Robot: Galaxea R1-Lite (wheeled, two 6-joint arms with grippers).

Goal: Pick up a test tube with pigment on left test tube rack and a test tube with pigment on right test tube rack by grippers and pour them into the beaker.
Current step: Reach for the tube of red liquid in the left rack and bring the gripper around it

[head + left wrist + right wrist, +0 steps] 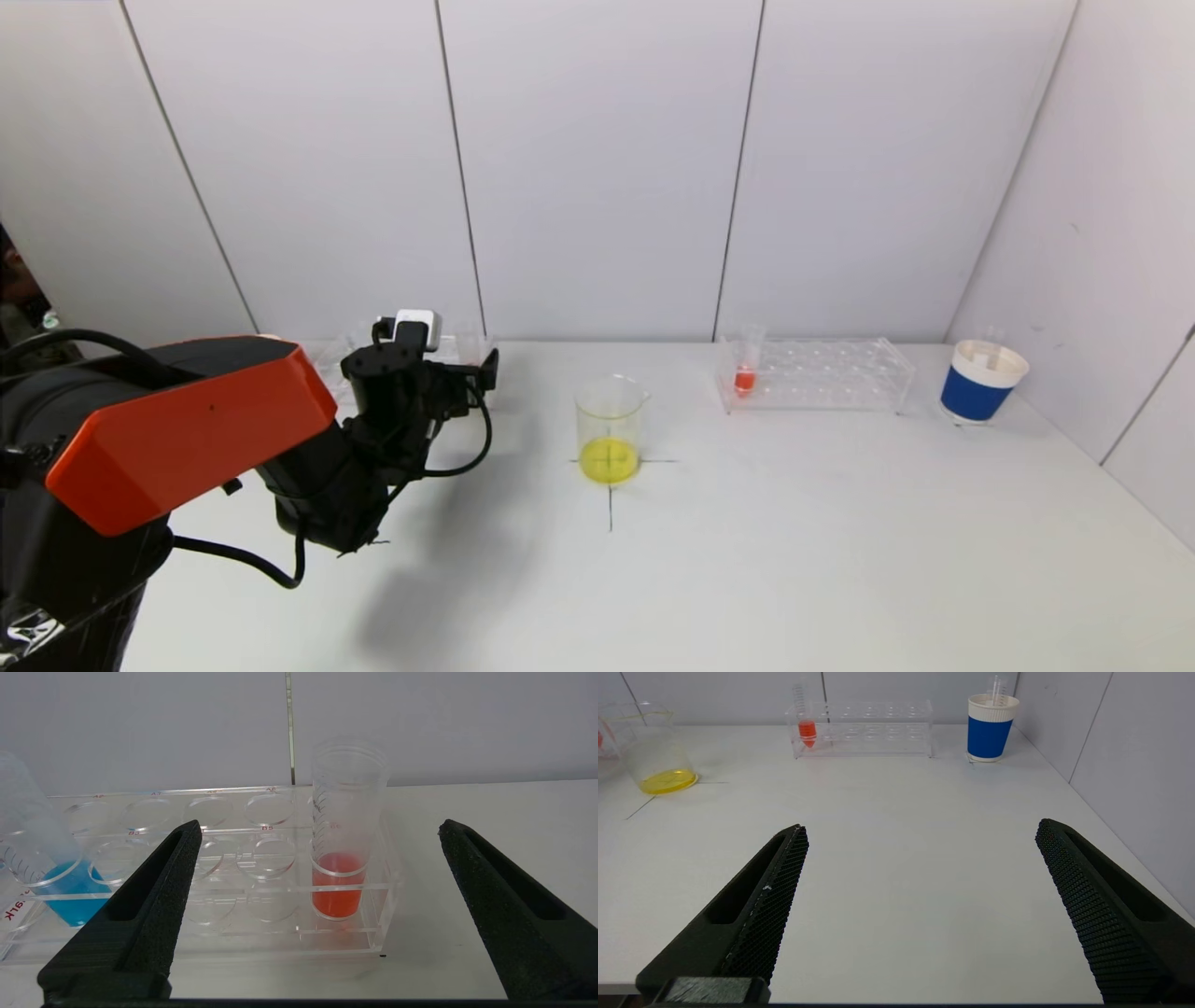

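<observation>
My left gripper grabs the red tube's upper side just under the tube's rim next, since the rack surrounds the tube's lower half.
In the left wrist view the clear left test tube rack (280, 889) holds a tube of red pigment (337, 891) at its end and a tube of blue pigment (70, 891) farther along. My left gripper (320, 826) is open in front of the red tube, a short way off and not touching it. In the head view this left gripper (471, 373) is at the rack at the back left. The beaker (611, 429) with yellow liquid stands mid-table. The right test tube rack (812, 373) holds a red tube (745, 371). My right gripper (922, 826) hangs open over bare table.
A blue and white paper cup (980, 383) stands beside the right rack near the right wall. A black cross is drawn on the table under the beaker. White wall panels close the back and right side.
</observation>
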